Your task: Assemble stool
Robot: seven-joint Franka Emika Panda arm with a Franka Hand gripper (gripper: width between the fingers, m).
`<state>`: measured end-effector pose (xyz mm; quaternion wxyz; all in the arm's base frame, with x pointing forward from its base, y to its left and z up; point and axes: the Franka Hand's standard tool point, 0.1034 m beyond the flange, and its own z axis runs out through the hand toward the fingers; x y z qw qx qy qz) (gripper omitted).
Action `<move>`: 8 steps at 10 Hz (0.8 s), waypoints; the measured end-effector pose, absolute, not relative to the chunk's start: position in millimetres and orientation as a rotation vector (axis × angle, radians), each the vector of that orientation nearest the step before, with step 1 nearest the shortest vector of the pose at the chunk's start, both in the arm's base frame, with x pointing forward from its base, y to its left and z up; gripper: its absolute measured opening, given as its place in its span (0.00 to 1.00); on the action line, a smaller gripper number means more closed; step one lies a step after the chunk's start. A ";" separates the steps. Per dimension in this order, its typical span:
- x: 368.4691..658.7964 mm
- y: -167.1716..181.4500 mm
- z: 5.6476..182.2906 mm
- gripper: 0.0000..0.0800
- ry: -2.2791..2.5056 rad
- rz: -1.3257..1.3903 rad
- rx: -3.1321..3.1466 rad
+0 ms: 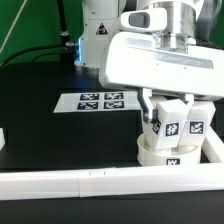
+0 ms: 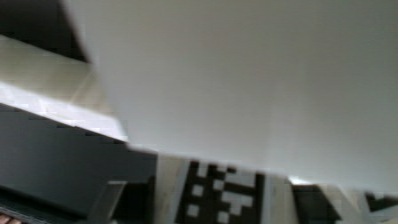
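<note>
The held leg's lower edge stands inside the round seat's rim and the leg would remain there, so it is time to open my gripper now.
The round white seat disc (image 1: 165,153) of the stool lies on the black table at the exterior view's right, close behind the front rail. Three white tagged legs stand upright on it. My gripper (image 1: 168,112) comes down from above onto one leg. In the wrist view the tagged leg (image 2: 222,192) sits between my dark fingers (image 2: 334,200), which press its sides. A large blurred white surface (image 2: 249,70) close to the camera hides most of that view.
The marker board (image 1: 100,101) lies flat at mid-table. A long white rail (image 1: 90,182) runs along the front, another (image 1: 212,150) along the right side. A small white piece (image 1: 3,140) shows at the left edge. The arm's base (image 1: 100,30) stands behind.
</note>
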<state>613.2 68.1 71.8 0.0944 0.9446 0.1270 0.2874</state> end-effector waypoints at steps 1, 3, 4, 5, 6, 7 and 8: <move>613.4 68.0 71.8 0.41 0.372 0.849 2.803; 613.4 67.0 72.0 0.41 0.360 0.850 2.805; 613.4 66.7 72.0 0.41 0.358 0.850 2.805; 613.5 66.6 72.2 0.64 0.357 0.851 2.804; 614.0 65.6 72.8 0.78 0.351 0.854 2.803; 614.1 64.9 73.0 0.78 0.347 0.855 2.803; 614.1 64.5 73.1 0.80 0.343 0.855 2.804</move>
